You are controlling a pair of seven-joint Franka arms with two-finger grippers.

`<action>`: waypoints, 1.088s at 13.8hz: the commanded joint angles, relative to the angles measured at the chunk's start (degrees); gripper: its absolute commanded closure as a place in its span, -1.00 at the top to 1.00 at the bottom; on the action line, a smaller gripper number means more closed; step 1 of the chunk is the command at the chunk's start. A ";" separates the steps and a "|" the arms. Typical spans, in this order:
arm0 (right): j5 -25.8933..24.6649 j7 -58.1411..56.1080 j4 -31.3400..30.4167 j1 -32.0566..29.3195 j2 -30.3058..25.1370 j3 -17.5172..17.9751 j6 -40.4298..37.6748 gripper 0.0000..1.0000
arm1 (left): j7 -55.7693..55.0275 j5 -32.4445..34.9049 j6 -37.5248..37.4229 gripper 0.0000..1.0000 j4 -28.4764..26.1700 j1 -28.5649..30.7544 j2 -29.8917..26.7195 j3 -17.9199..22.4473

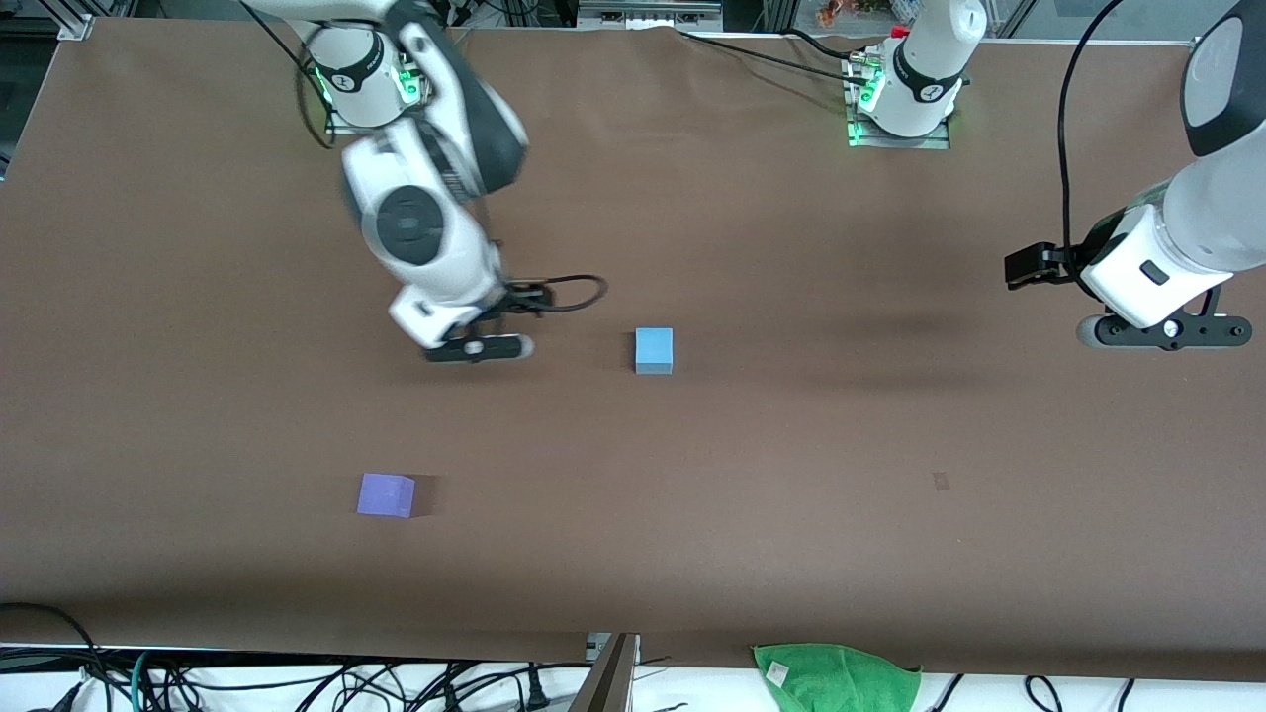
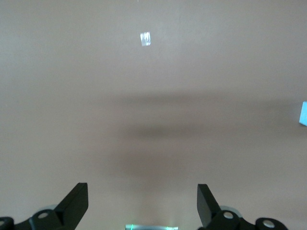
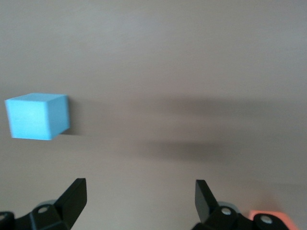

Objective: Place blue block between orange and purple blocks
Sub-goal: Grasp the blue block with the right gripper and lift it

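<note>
I will grip the light blue block (image 1: 654,350) by opposite sides with my right gripper next. Then it can fill the gap between the orange block and the purple block (image 1: 386,494).
The light blue block (image 1: 654,350) sits mid-table; it also shows in the right wrist view (image 3: 37,116) and as a sliver in the left wrist view (image 2: 303,113). The purple block (image 1: 386,494) lies nearer the front camera, toward the right arm's end. The orange block is hidden under the right arm in the front view; only an orange corner (image 3: 268,215) shows beside my right gripper's finger. My right gripper (image 1: 477,346) (image 3: 140,186) is open and empty, over the table beside the blue block. My left gripper (image 1: 1159,331) (image 2: 142,189) is open and empty, waiting at the left arm's end.
The brown table cover (image 1: 791,475) spans the whole view. A green cloth (image 1: 836,677) and cables lie past the table's front edge. A small mark (image 1: 941,482) is on the cover toward the left arm's end.
</note>
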 commanded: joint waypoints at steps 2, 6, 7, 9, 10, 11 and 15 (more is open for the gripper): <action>0.29 3.40 11.78 5.85 9.46 -0.76 3.41 1.00 | 0.93 -1.51 21.07 1.00 -20.80 0.35 -14.99 2.93; -1.38 9.55 21.90 8.85 22.66 -1.11 11.05 1.00 | 0.93 -2.31 17.67 1.00 -23.43 2.29 -19.34 2.14; -2.34 10.79 22.79 9.90 23.64 -1.20 11.50 1.00 | 1.10 -2.23 12.93 1.00 -21.60 2.12 -18.91 2.14; -3.84 13.95 22.98 11.22 24.69 -1.20 12.11 1.00 | 1.02 -2.31 8.59 1.00 -18.25 1.94 -17.15 2.05; -4.89 15.44 22.98 11.92 25.57 -1.20 13.60 1.00 | 1.10 -2.23 7.88 1.00 -17.80 1.94 -16.88 2.05; -5.68 16.94 22.98 12.54 26.36 -1.20 14.66 1.00 | 1.19 -2.23 7.87 1.00 -17.80 1.94 -16.88 2.14; -10.33 16.43 22.89 12.63 27.69 -1.29 16.34 1.00 | 3.56 -2.23 7.78 1.00 -17.80 1.50 -16.88 2.14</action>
